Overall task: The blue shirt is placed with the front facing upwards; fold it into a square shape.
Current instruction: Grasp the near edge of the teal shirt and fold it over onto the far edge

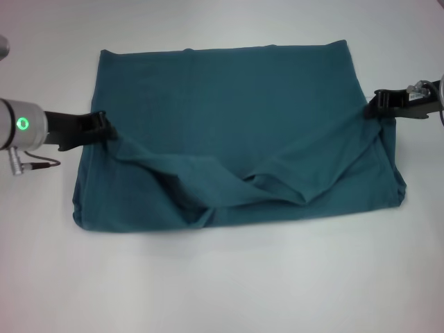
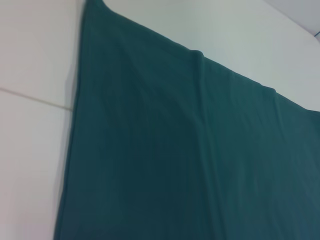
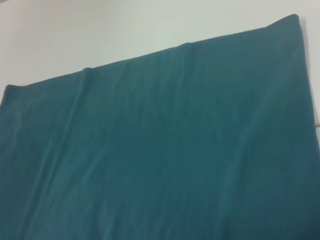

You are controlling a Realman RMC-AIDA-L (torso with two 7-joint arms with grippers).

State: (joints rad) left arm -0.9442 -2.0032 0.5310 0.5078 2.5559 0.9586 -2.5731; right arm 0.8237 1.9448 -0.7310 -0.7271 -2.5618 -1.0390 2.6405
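I should move my left gripper about 6 cm toward the shirt's far edge to lay the top layer flat on the shirt before opening that gripper: the top layer sags in loose folds toward the shirt's near edge.
The blue shirt [image 1: 229,97] lies on the white table as a wide teal rectangle, with no print or collar showing. A top layer is lifted at both side edges and sags in a curved fold [image 1: 257,184] toward the near edge. My left gripper [image 1: 104,125] is shut on the left side edge of that layer. My right gripper [image 1: 375,105] is shut on the right side edge. Both wrist views show only smooth shirt cloth [image 2: 190,150] [image 3: 165,145] over the table; no fingers appear in them.
The white table [image 1: 222,291] surrounds the shirt on all sides. A thin seam line [image 2: 30,96] crosses the tabletop in the left wrist view. No other objects are in view.
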